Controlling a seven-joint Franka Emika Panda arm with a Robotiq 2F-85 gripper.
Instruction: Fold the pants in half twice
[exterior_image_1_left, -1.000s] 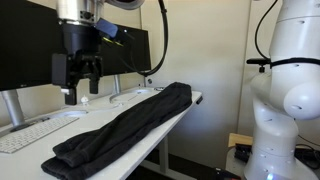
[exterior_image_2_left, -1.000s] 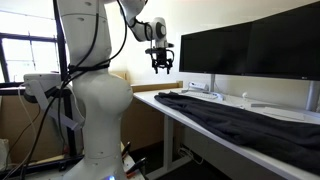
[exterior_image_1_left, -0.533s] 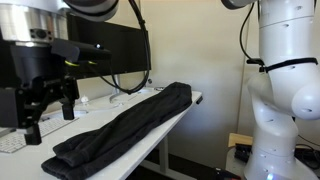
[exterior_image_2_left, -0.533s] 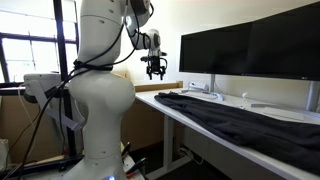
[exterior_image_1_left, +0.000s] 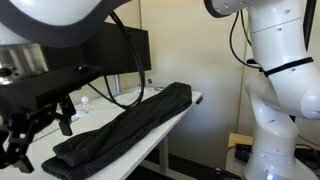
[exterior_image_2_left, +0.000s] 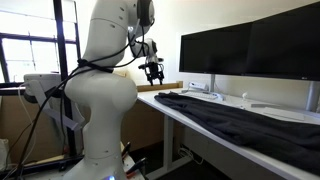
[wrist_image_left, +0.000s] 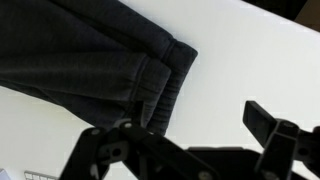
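Note:
Next, my gripper grabs the dark pants (exterior_image_1_left: 125, 125) by the hem end, to carry it over the pants' other end and fold them in half.
The dark pants (exterior_image_1_left: 125, 125) lie stretched along the white desk (exterior_image_1_left: 172, 130), folded lengthwise; they also show in an exterior view (exterior_image_2_left: 235, 113) and the wrist view (wrist_image_left: 85, 60), where a hem end lies at top centre. My gripper (exterior_image_2_left: 153, 71) hangs open and empty above the desk's end, near the pants' end. In an exterior view it looms large and dark at the left (exterior_image_1_left: 40, 130). In the wrist view its fingers (wrist_image_left: 190, 125) are spread over bare white desk beside the hem.
Black monitors (exterior_image_2_left: 250, 45) stand along the back of the desk, with a keyboard and small items behind the pants. The robot's white base (exterior_image_2_left: 90, 166) stands beside the desk's end. A cardboard box (exterior_image_1_left: 238, 142) sits on the floor.
The gripper has moved along the desk toward the pants' end and dropped lower. It stays open. The pants have not moved.

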